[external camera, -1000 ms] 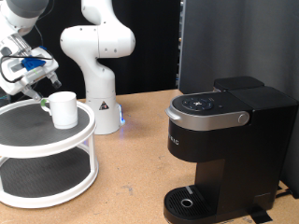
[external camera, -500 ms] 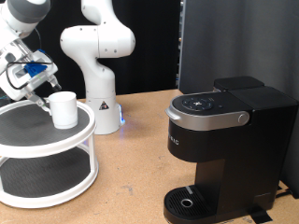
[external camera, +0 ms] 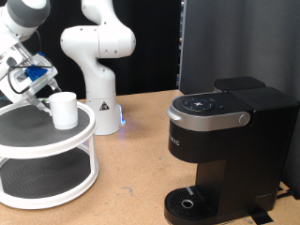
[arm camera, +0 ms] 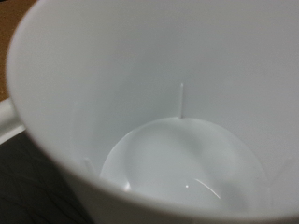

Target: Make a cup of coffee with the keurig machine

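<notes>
I need to close my gripper on the cup: my fingers reach down beside the white cup at its handle side. Closing now would hold the cup if I closed now.
The cup (external camera: 65, 109) is a plain white mug that stands upright on the top tier of a white two-tier stand (external camera: 47, 141) at the exterior view's left. My gripper (external camera: 43, 100) is right beside the cup on its left side, at rim height, with the fingertips close to or touching it. The wrist view is filled by the cup's empty white inside (arm camera: 177, 159); no fingers show there. The keurig machine (external camera: 225, 141) is black with silver trim and stands at the exterior view's right, lid shut, its round drip base (external camera: 192, 202) bare.
A second white robot arm (external camera: 94, 56) stands on its base at the back, between the stand and the machine. A dark panel rises behind the machine. The wooden table lies between the stand and the machine.
My gripper has shifted slightly down and towards the exterior view's right near the cup. The cup has not moved.
</notes>
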